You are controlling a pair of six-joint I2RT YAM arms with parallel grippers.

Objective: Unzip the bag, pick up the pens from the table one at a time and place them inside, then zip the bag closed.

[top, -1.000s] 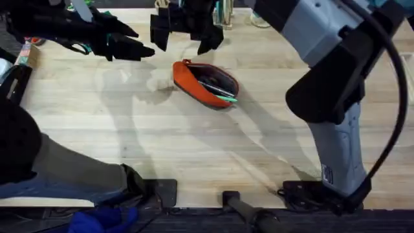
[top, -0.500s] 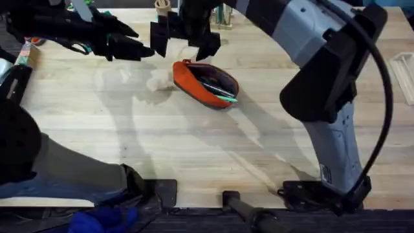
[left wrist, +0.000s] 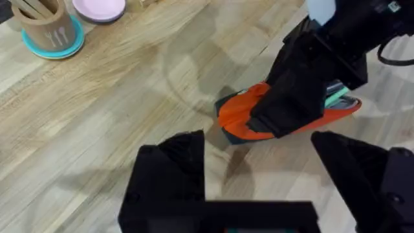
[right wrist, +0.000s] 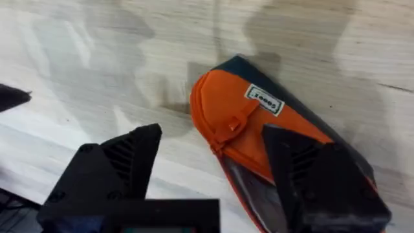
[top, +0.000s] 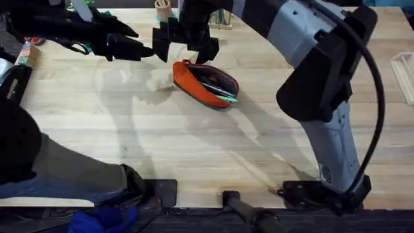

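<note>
My left gripper grabs the bag by its end away from the green pen's tip (top: 180, 71) (left wrist: 235, 118) next, since pens lie in the bag's opening.
The orange bag (top: 194, 81) lies on the table (top: 194, 149) toward the back centre, its zipper open along the top. Inside its mouth lie a grey pen (top: 211, 84) and a green pen (top: 226, 98) whose tip pokes out at the right end. My right gripper (top: 185, 46) hovers open just above the bag's left end. In the right wrist view its fingers (right wrist: 123, 165) straddle the bag (right wrist: 239, 120) near the small zipper pull (right wrist: 231, 127). My left gripper (top: 139, 44) hangs open to the left of the bag, holding nothing. From the left wrist view the bag (left wrist: 242, 115) is partly hidden by the right gripper.
A wooden utensil cup (left wrist: 46, 24) on a teal coaster and a pink plate (left wrist: 98, 8) stand at the table's back edge. A white tray (top: 405, 74) sits at the far right. Bare planks stretch in front of the bag.
The right gripper has come slightly down and closer over the bag's left end. The left gripper and the bag have stayed where they were.
</note>
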